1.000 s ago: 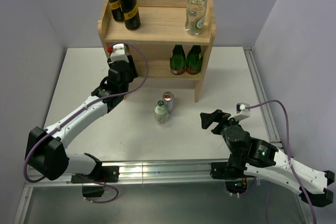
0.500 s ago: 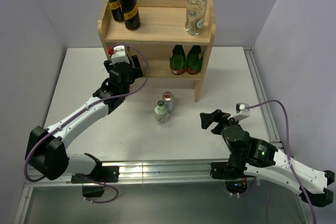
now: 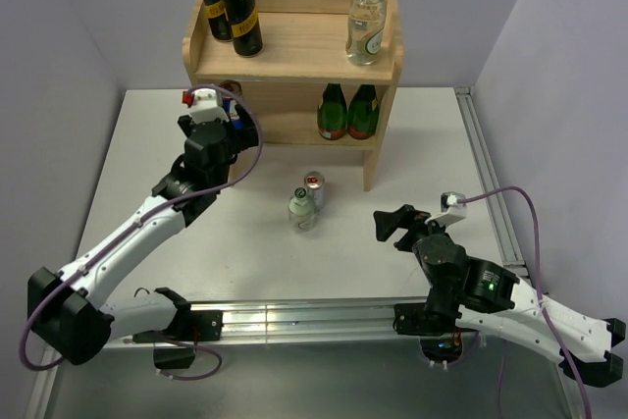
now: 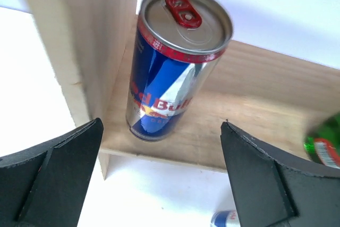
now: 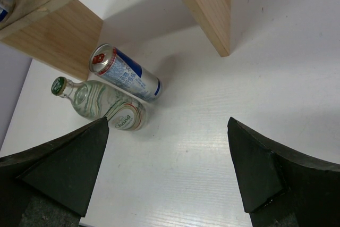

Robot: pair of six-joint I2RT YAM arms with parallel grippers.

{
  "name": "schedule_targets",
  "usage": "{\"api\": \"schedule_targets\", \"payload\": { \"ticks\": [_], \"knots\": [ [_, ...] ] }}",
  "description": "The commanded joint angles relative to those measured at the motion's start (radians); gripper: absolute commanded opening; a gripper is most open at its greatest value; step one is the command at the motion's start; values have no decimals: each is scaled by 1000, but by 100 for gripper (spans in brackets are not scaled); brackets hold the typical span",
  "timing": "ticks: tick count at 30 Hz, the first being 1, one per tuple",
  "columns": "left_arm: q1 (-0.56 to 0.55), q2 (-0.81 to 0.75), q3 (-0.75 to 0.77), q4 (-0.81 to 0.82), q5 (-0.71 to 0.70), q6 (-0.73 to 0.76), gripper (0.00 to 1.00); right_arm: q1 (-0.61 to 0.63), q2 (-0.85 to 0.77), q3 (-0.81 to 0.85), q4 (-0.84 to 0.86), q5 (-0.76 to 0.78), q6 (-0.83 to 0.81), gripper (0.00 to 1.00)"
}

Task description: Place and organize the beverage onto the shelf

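Next, my left gripper grabs the bottle by its body below the neck (image 3: 302, 218), to leave the clear glass bottle's base free to stand on the shelf (image 3: 294, 51).
The wooden shelf (image 3: 294, 51) holds two black cans (image 3: 240, 13) and a clear green-capped bottle (image 3: 366, 22) on its top board. A silver-blue-red can (image 4: 172, 62) stands upright at the left end of the lower board, against the side wall. My left gripper (image 4: 162, 168) is open just in front of it, with nothing between its fingers. On the table lie or stand a second silver-blue-red can (image 3: 314, 187) and a second clear bottle (image 3: 302, 209), close together. My right gripper (image 3: 392, 223) is open, well to the right of them.
Two dark green bottles with red labels (image 3: 347, 111) stand at the right of the lower board. The shelf's right leg (image 5: 204, 9) stands on the table near the loose can (image 5: 125, 73) and bottle (image 5: 101, 104). A metal rail (image 3: 486, 174) runs along the table's right edge.
My left gripper has opened, let go of the silver-blue-red can on the lower board, and drawn back to the left. The right arm has not moved.
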Motion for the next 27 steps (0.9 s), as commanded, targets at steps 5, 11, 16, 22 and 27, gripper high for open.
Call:
{"api": "schedule_targets", "payload": {
  "ticks": [5,11,16,22,27],
  "knots": [
    [-151,-130,-56,-134,-63,-54,99,4,18,-1,35,25,-7,100],
    [-345,-237,-253,-134,-52,-159,99,4,37,2,41,19,-14,100],
    [-412,-277,-445,46,41,-189,99,4,67,10,38,19,-11,100],
    [-412,-144,-542,295,155,-156,99,4,75,13,35,20,-7,100],
    [-417,20,-531,465,212,-143,99,4,70,12,32,23,-5,100]
  ]
}}
